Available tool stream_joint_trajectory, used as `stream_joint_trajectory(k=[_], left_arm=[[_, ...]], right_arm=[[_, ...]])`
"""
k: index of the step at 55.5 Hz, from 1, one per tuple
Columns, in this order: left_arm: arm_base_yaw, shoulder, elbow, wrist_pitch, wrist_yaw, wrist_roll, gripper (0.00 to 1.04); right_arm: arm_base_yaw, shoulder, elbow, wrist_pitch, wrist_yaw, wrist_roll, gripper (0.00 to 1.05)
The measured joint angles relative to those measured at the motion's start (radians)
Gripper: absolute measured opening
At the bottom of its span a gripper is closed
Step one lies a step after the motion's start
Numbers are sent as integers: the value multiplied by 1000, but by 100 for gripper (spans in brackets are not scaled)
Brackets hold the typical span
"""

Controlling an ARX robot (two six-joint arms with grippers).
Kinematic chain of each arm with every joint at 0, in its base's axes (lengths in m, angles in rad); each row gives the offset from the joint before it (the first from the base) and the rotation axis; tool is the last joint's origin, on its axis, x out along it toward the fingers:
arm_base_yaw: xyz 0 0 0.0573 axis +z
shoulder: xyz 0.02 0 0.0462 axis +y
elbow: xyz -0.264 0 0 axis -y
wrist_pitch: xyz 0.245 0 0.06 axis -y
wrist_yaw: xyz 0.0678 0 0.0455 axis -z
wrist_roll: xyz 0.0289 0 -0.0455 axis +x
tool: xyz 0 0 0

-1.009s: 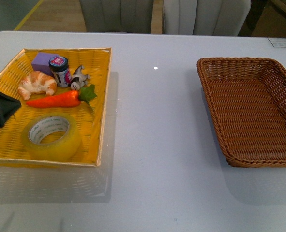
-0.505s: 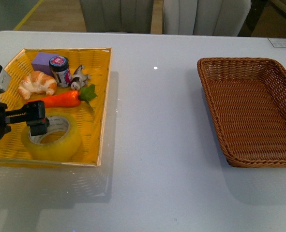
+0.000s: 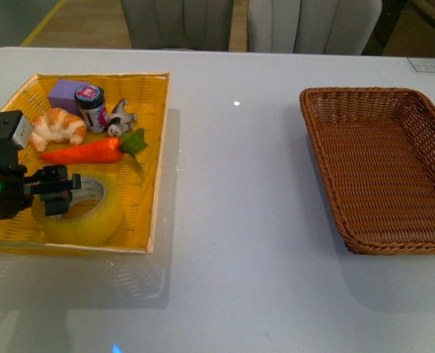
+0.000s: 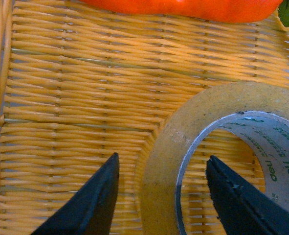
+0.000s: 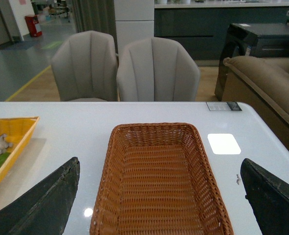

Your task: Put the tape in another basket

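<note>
My left gripper grabs the tape by its ring side next, to hand it to my right gripper, which will put it into the brown basket.
The tape, a wide yellowish roll with a white printed core, lies flat at the front of the bright yellow tray. My left gripper is half closed and closing at the roll's left side. In the left wrist view the left gripper straddles the wall of the tape, one finger outside the roll and one inside the core. The dark brown basket stands empty on the right of the table. My right gripper is open and empty, facing the basket from the near side; it is out of the front view.
The yellow tray also holds an orange carrot, a croissant, a purple block, a small jar and a small toy. White table between the two trays. Grey chairs stand beyond the far edge.
My left arm has come in from the left edge over the yellow tray and settled at the tape, its fingers now either side of the roll's wall. The tape has not moved.
</note>
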Motion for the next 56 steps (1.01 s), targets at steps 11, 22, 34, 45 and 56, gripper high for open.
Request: stream_joint_trajectory(k=[11,22,34,45,56], left_arm=[[-4,-7,-1,-14,-11,-2,18],[-6,-79,-29,-32,17,-28,16],[-24,-248,-59,-69,62,-93,16],[-147,-437,-66,-123,83,-205,16],[-341,-515,-13,-172,47,-291,16]], right_arm=[[0,0,0,0,0,0,96],[0,0,0,0,0,0,96],[0,0,0,0,0,0,96],[0,0,0,0,0,0,96],[0,0,0,0,0,0,96]])
